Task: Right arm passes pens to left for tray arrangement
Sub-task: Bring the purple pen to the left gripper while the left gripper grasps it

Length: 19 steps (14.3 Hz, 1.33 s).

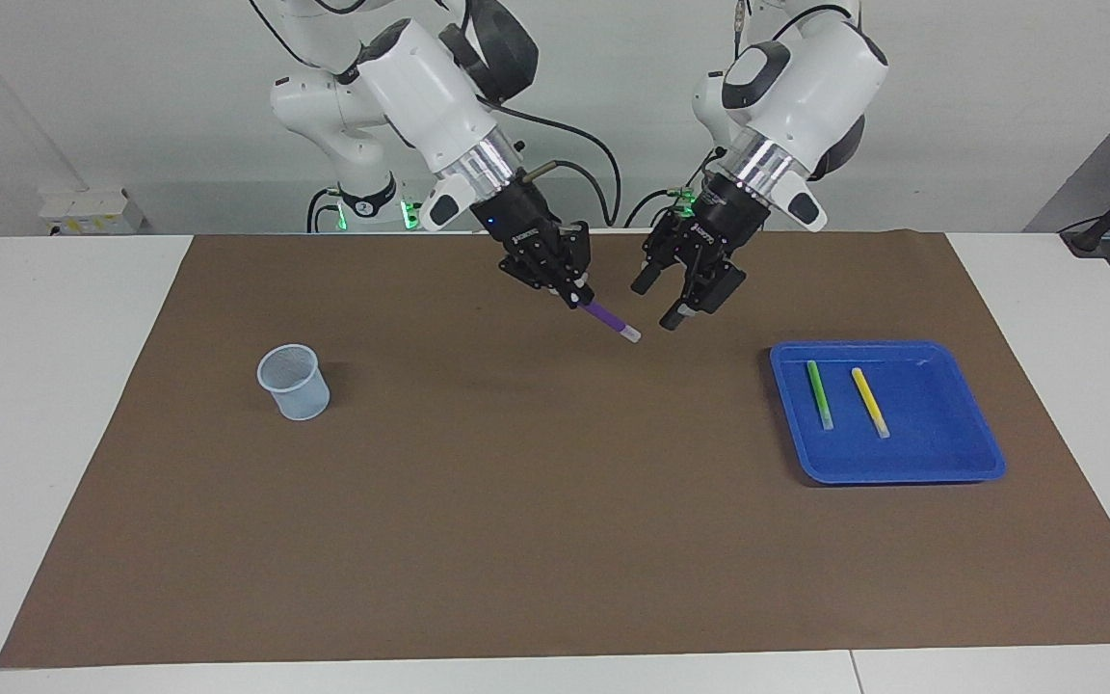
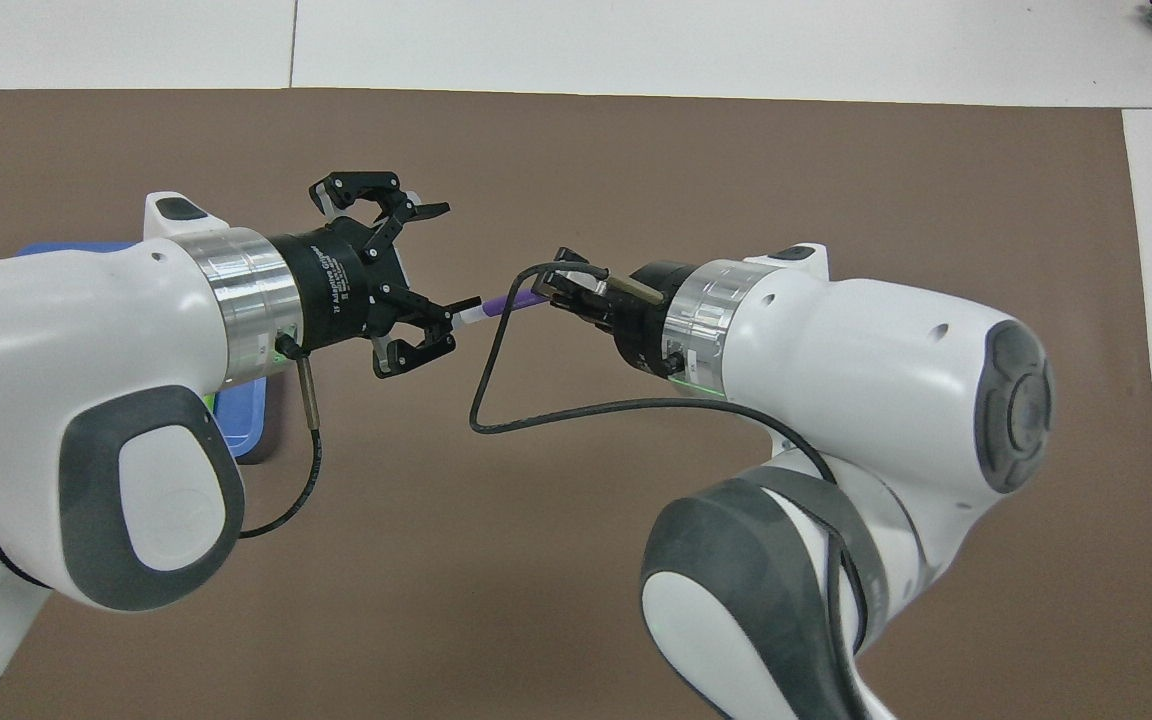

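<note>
The purple pen has its purple end covered by the fingers of my right gripper, so my left gripper should next grab its free pale end (image 2: 470, 314) to take it.
My right gripper (image 1: 569, 289) is shut on the purple pen (image 1: 611, 323), held in the air over the middle of the mat with its pale tip pointing toward the left gripper. In the overhead view the right gripper (image 2: 558, 290) holds the purple pen (image 2: 504, 299). My left gripper (image 1: 659, 300) is open beside the pen's tip, not touching it; in the overhead view the left gripper (image 2: 436, 275) stands open with the tip at the end of one finger. The green pen (image 1: 819, 393) and the yellow pen (image 1: 870, 401) lie side by side in the blue tray (image 1: 960, 463).
A small pale blue translucent plastic cup (image 1: 294, 382) stands on the brown mat (image 1: 516, 501) toward the right arm's end. The tray (image 2: 241, 420) is mostly hidden under the left arm in the overhead view.
</note>
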### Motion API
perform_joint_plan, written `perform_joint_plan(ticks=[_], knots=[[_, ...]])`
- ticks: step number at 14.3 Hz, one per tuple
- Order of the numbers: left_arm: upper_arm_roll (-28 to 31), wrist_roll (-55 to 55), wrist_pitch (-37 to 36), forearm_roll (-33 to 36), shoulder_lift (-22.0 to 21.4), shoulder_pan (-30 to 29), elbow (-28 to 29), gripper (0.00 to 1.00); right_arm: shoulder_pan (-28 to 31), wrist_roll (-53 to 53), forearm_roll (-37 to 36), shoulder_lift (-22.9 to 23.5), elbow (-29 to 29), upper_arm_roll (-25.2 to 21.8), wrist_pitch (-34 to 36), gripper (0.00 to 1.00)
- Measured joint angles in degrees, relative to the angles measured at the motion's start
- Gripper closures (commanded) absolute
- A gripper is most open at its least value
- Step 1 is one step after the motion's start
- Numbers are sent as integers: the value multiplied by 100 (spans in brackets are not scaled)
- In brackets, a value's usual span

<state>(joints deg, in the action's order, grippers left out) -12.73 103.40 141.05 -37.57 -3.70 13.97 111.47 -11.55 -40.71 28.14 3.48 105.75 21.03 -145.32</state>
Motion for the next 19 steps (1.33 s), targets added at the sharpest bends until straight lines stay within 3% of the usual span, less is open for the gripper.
perform_joint_plan(ticks=[8, 13, 19], knots=[[3, 173, 481, 0, -54, 219, 397, 17, -60, -270, 1, 0, 50, -35, -112, 100], [-5, 292, 1283, 0, -94, 446, 804, 17, -60, -270, 1, 0, 81, -35, -112, 100], [4, 330, 1484, 0, -90, 477, 877, 19, -59, -270, 1, 0, 85, -37, -112, 100]])
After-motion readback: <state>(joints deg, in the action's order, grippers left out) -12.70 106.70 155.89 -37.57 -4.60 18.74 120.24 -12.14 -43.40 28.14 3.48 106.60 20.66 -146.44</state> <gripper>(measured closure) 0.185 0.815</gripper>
